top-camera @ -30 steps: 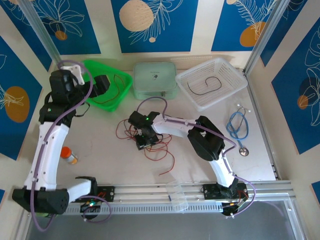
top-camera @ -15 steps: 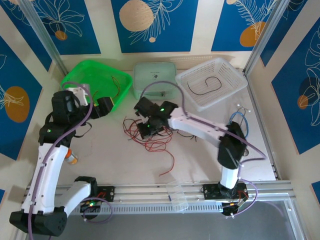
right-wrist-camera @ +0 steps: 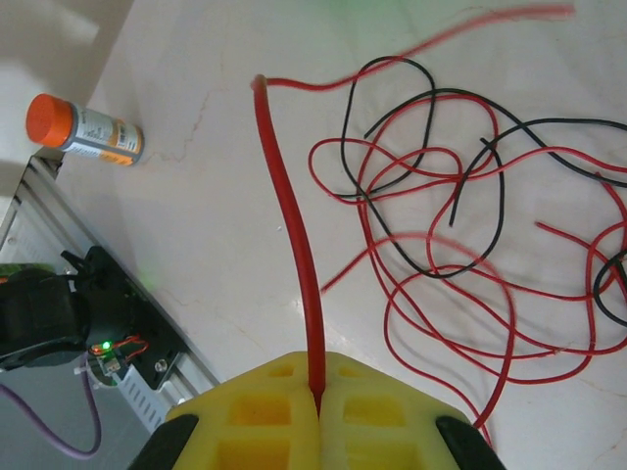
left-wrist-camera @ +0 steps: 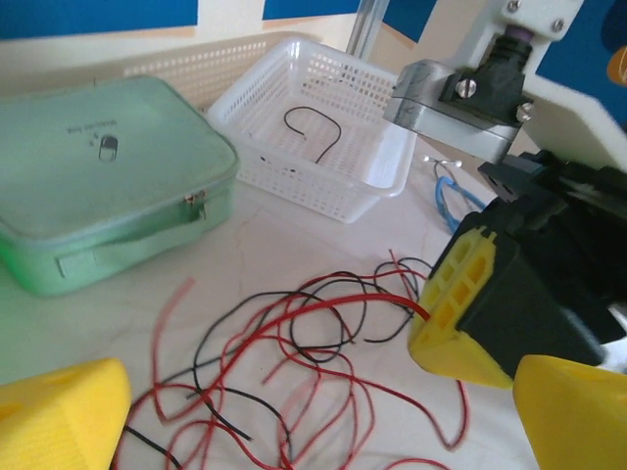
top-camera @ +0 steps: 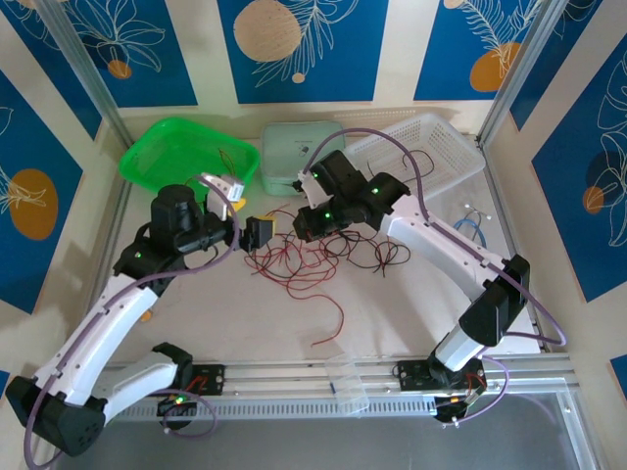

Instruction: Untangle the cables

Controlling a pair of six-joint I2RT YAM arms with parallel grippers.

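The red cable should be pulled into the green tray, so my left gripper should grab it near its loose end, beyond the right gripper's hold.
The cables lie as a loose tangle of thin red and black strands mid-table, seen close in the left wrist view and the right wrist view. My right gripper is at the tangle's far edge, its yellow fingers shut on one red cable that droops slack from the jaws. In the left wrist view the right gripper holds that strand's end. My left gripper stands open just left of the tangle, its yellow fingertips wide apart over the cables.
A white basket holding one black cable stands at the back right, beside a mint case. A green tray is at the back left. A blue stethoscope lies right, an orange-capped bottle left, a clear cup near the rail.
The left arm swung from the green tray down to the tangle's left side. The right gripper closed on a red cable and moved back toward the case, dragging strands with it.
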